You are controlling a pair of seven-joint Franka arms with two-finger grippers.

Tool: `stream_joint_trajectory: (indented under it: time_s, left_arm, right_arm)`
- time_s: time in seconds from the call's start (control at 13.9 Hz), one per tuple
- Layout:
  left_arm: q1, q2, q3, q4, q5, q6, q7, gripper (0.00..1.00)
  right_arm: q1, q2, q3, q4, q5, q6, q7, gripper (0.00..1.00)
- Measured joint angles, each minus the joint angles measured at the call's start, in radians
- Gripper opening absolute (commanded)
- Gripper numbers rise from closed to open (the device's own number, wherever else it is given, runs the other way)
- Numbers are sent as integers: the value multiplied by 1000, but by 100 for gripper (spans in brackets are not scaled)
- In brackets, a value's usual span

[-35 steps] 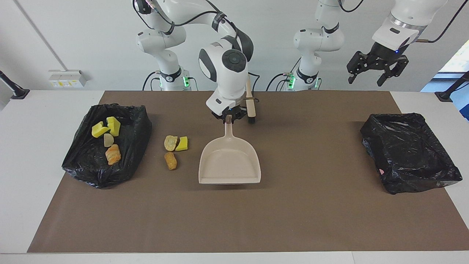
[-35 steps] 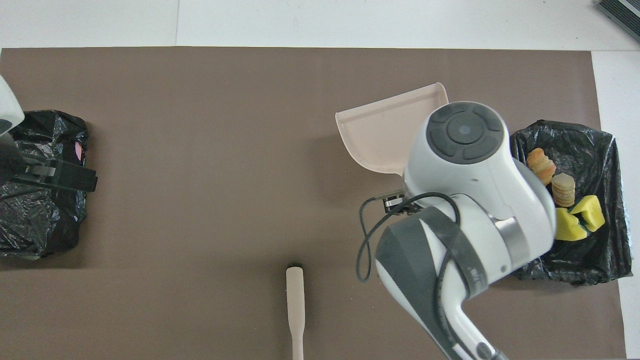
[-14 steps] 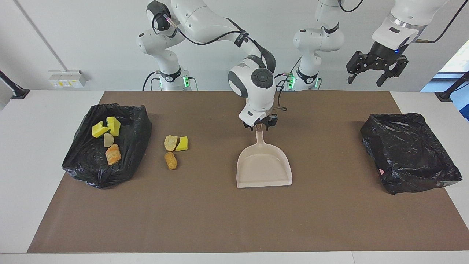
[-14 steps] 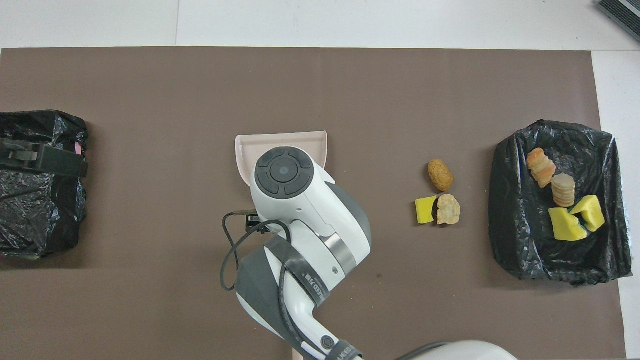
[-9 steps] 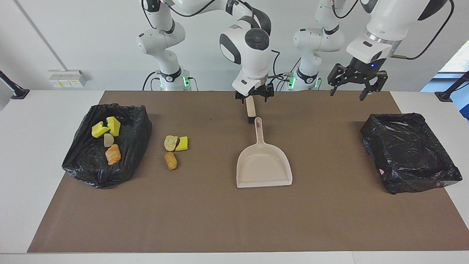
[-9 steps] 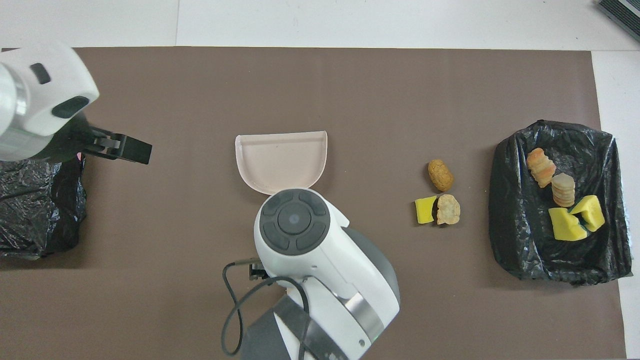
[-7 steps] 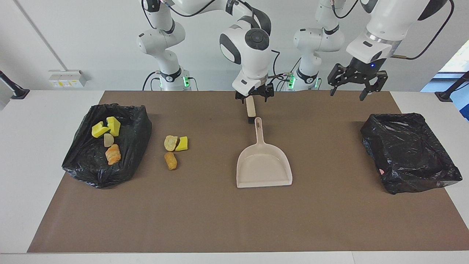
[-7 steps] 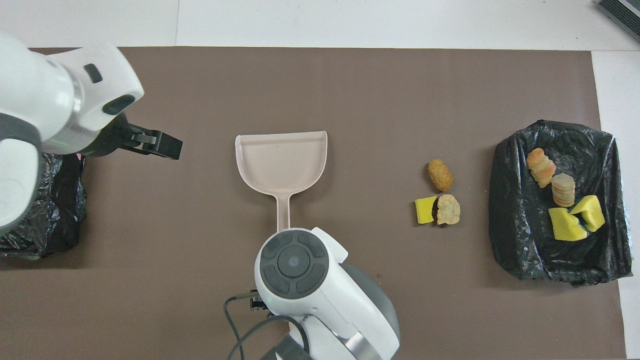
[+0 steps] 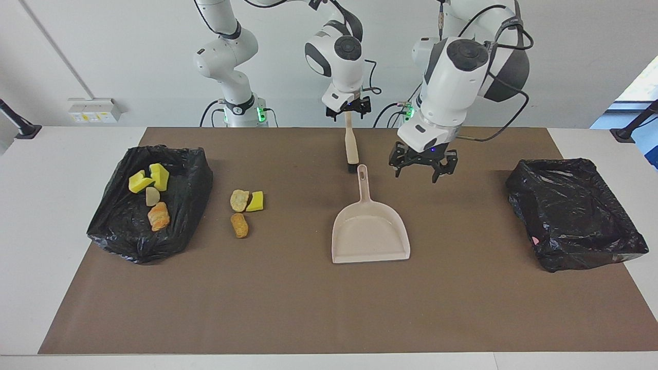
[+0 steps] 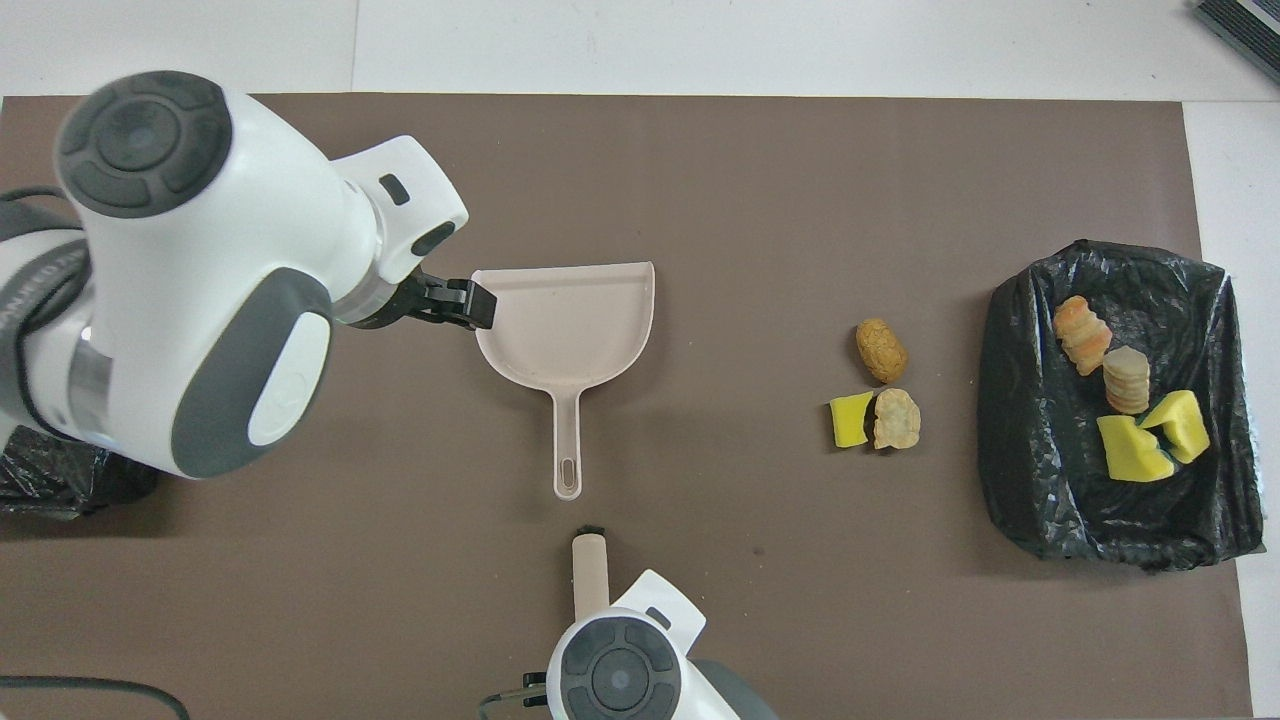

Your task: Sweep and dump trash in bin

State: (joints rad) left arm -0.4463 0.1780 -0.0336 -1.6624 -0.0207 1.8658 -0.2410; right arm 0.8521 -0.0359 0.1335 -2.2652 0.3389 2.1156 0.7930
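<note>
The dustpan's broad pan is far wider than the robot's open fingers, so the left gripper should next grab the dustpan by its narrow handle (image 10: pixel 567 438).
Three bits of trash lie on the brown mat: a yellow sponge chunk (image 9: pixel 255 201) (image 10: pixel 851 419) and two tan lumps (image 9: pixel 239 200) (image 9: pixel 239 225) (image 10: pixel 881 350). Several more lie in the black-lined bin (image 9: pixel 118 231) (image 10: pixel 1020 480) at the right arm's end. The beige dustpan (image 9: pixel 370 231) (image 10: pixel 565 320) rests flat mid-mat, handle toward the robots. The brush (image 9: pixel 351 149) (image 10: pixel 590 565) lies just nearer the robots. My right gripper (image 9: pixel 348 109) hangs open over the brush's handle end. My left gripper (image 9: pixel 422 172) (image 10: pixel 470 305) hovers open beside the dustpan, toward the left arm's end.
A second black-lined bin (image 9: pixel 573 213) (image 10: pixel 60 480) sits at the left arm's end, largely covered by the left arm in the overhead view. The brown mat (image 9: pixel 308 308) covers most of the white table.
The right gripper let go of the dustpan's handle and drew back over the brush. The left arm swung down from above its bin to beside the dustpan.
</note>
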Motion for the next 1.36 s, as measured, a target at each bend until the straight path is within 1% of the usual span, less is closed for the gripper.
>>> stream_joint_trajectory:
  time_s: [0.22, 0.36, 0.43, 0.5, 0.57, 0.65, 0.93, 1.36]
  left_arm:
    - [-59, 15, -1, -125, 0, 144, -81, 100]
    - [-89, 19, -1, -197, 0, 212, -117, 100]
    - [-100, 19, -1, -226, 0, 238, -130, 100]
    - [-109, 19, -1, -252, 0, 265, -141, 100]
    - [-117, 19, -1, -273, 0, 287, -149, 100]
    - [-122, 19, -1, -287, 0, 302, -152, 100]
    - [-138, 21, -2, -315, 0, 342, -157, 100]
    - [-140, 32, -1, -321, 0, 366, -192, 100]
  right_arm:
    - [48, 3, 0, -64, 34, 63, 40, 100]
    - [72, 3, 0, -89, 38, 87, 60, 100]
    - [80, 3, 0, -94, 39, 90, 67, 90]
    - [85, 3, -1, -95, 39, 90, 68, 59]
    - [88, 3, -1, -95, 40, 90, 68, 14]
    - [90, 3, -1, -95, 40, 90, 68, 0]
    - [92, 2, -1, -95, 40, 94, 69, 0]
    - [82, 4, -13, -89, 40, 99, 69, 0]
